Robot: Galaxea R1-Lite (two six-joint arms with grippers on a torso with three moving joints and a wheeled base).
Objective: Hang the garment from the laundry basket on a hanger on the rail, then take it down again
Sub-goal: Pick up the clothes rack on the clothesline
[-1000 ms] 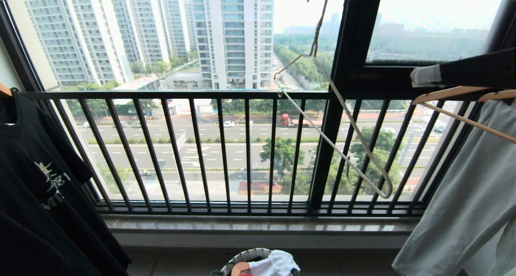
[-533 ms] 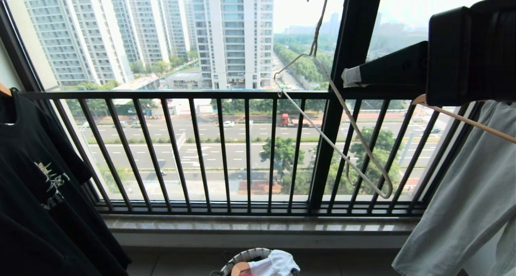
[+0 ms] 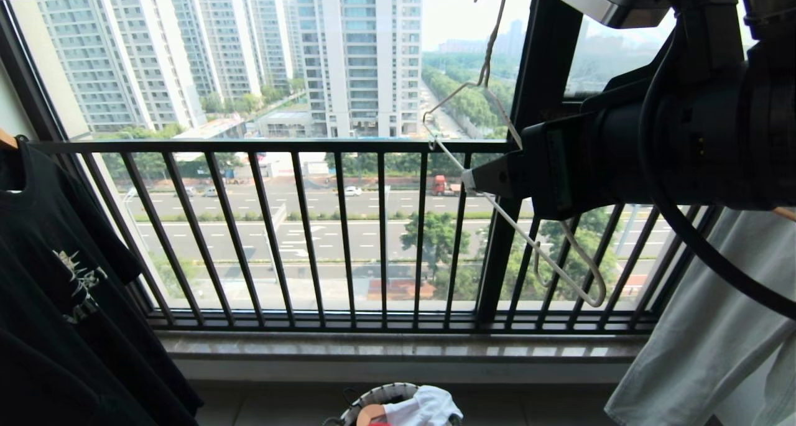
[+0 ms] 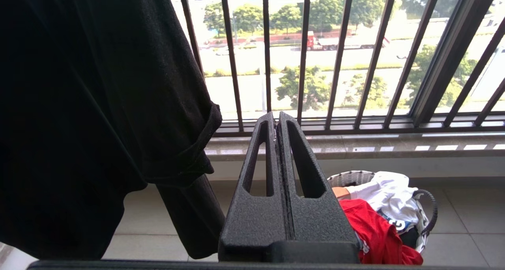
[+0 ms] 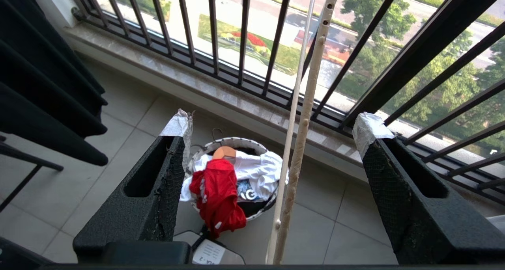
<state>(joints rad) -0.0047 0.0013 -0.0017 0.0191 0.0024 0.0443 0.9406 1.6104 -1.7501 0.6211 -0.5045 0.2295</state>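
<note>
The robot's right hand will next take hold of the cream wire hanger by its sloping wire, so that it can bring the hanger to the red garment (image 5: 218,194).
The red garment (image 5: 215,195) lies draped over the rim of the laundry basket (image 5: 230,142) on the floor, and it also shows in the left wrist view (image 4: 375,230). The cream wire hanger (image 3: 528,239) hangs tilted in front of the window, its neck running out of the top of the head view. My right gripper (image 5: 273,129) is open, and the hanger's two wires (image 5: 300,144) pass between its taped fingertips (image 3: 476,178) without touching them. My left gripper (image 4: 276,118) is shut, held up beside the black T-shirt, well above the basket (image 4: 430,207). The rail is out of view.
A black T-shirt (image 3: 56,277) hangs at the left. A pale shirt (image 3: 715,326) hangs at the right behind my right arm. The black window railing (image 3: 311,227) and stone sill (image 3: 398,345) run across behind. A white shirt (image 5: 256,169) and a wooden hanger (image 5: 224,151) lie in the basket.
My right arm has swung in from the upper right, leftward and lower, until its fingertips reach the wire hanger. The hanger, the basket and the hanging shirts have stayed put.
</note>
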